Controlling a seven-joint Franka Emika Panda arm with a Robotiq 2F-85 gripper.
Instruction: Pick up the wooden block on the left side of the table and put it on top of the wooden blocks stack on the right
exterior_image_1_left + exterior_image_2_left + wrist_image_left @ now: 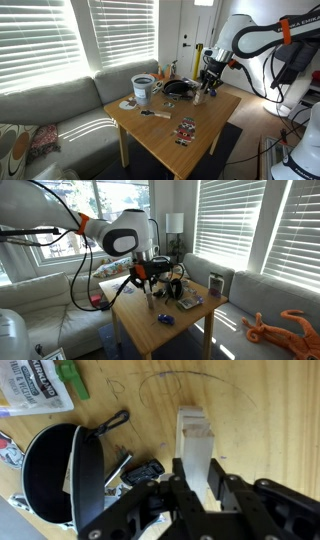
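The pale block is in line over the blocks stack, so it is now time for my gripper to open.
My gripper (200, 488) hangs over the far corner of the wooden table (165, 145) and is shut on a pale wooden block (197, 460). The block sits between both fingers, in line with the wooden blocks stack (190, 420), a pale tan upright column directly below. In both exterior views the gripper (207, 88) (150, 284) is just above the short stack (198, 98) (151, 302). I cannot tell whether the held block touches the stack.
An open black case (48, 470) and small dark items lie close to the stack. A white bucket (144, 90) stands at the table's couch side. A patterned red-and-dark card (186, 130) lies near the front. A printed package (30, 385) is nearby.
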